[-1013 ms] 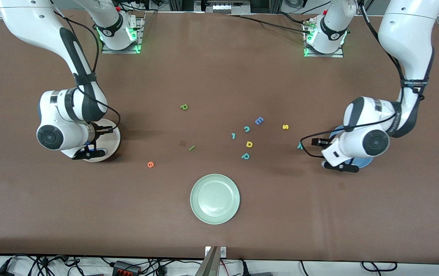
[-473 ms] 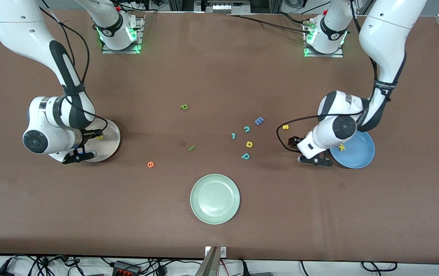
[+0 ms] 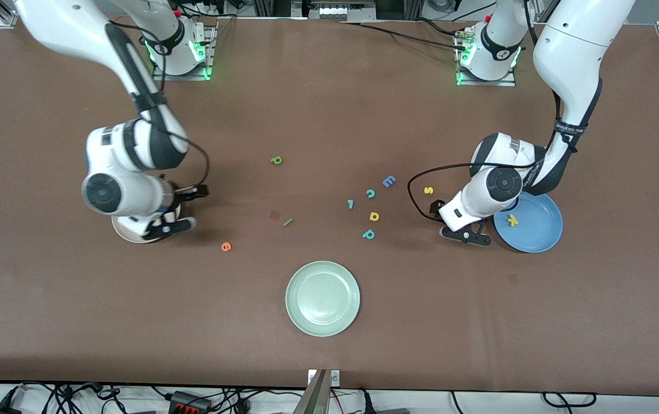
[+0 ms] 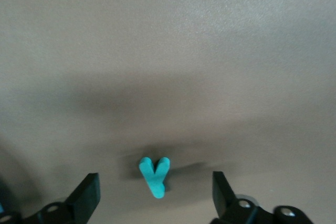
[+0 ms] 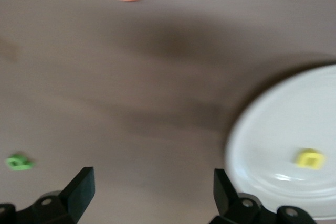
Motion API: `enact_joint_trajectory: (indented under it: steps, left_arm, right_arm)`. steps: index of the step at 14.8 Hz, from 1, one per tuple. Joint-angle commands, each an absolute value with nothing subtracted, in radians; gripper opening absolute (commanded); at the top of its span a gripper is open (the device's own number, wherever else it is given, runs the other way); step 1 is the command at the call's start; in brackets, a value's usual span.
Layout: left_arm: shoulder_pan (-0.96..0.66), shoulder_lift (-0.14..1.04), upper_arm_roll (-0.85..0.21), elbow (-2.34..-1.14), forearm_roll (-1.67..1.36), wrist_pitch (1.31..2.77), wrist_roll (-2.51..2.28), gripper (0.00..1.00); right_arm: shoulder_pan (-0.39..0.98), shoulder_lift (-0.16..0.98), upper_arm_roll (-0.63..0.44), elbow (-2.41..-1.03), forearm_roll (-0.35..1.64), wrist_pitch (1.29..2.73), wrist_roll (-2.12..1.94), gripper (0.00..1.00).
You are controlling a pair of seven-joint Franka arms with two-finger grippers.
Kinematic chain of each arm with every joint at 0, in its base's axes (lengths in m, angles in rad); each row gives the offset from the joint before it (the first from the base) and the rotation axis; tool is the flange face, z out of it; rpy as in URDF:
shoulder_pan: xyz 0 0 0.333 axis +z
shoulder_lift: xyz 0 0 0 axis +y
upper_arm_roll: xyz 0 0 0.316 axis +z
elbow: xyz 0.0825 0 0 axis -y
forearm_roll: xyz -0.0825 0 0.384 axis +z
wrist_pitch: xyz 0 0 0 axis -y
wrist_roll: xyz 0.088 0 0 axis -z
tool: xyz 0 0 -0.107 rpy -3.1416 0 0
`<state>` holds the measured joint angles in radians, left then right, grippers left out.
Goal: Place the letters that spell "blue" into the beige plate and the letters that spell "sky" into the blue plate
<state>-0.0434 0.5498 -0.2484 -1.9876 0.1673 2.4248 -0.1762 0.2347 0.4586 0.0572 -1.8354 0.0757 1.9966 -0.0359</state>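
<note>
The left gripper needs to close on the teal y, as the teal y is level with the fingers in the left wrist view.
In the left wrist view the teal y (image 4: 155,176) lies flat on the brown table, and my left gripper (image 4: 156,188) stands open with one finger on each side of it, apart from it. In the front view that gripper (image 3: 451,222) is beside the blue plate (image 3: 539,230), which holds the yellow k (image 3: 512,219). The yellow s (image 3: 428,190) lies close by. My right gripper (image 5: 153,189) is open and empty just off the beige plate (image 5: 273,129), where the yellow u (image 5: 310,158) rests. On the table are the orange e (image 3: 226,246), green l (image 3: 287,222) and green b (image 3: 275,160).
A pale green plate (image 3: 322,298) sits nearest the front camera. A blue m (image 3: 389,181), teal c (image 3: 370,193), a small teal letter (image 3: 351,203), yellow d-shaped letter (image 3: 374,216) and teal p (image 3: 368,234) are scattered mid-table. The right arm covers most of the beige plate (image 3: 125,233).
My right gripper opened, left the yellow u in the beige plate and moved off the plate toward mid-table. My left gripper moved from over the blue plate to over the teal y.
</note>
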Motion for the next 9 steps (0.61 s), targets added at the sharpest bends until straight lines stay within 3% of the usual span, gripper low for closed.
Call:
enact_joint_trajectory:
  steps: [1,5,9]
  left_arm:
    - [-0.038,0.551,-0.253,-1.996,0.209,2.437,-0.187,0.85]
    - [-0.038,0.557,-0.252,-1.996,0.210,2.437,-0.186,0.51]
    - [-0.035,0.574,-0.252,-1.996,0.215,2.457,-0.184,0.42]
  right_arm:
    - [0.329,0.446,0.054,-1.887,0.097,2.025,-0.002,1.00]
    - [0.469,0.436,0.054,-1.959,0.097,2.114,0.197,1.00]
    - [0.609,0.449,0.052,-2.034,0.097,2.264,0.377,1.00]
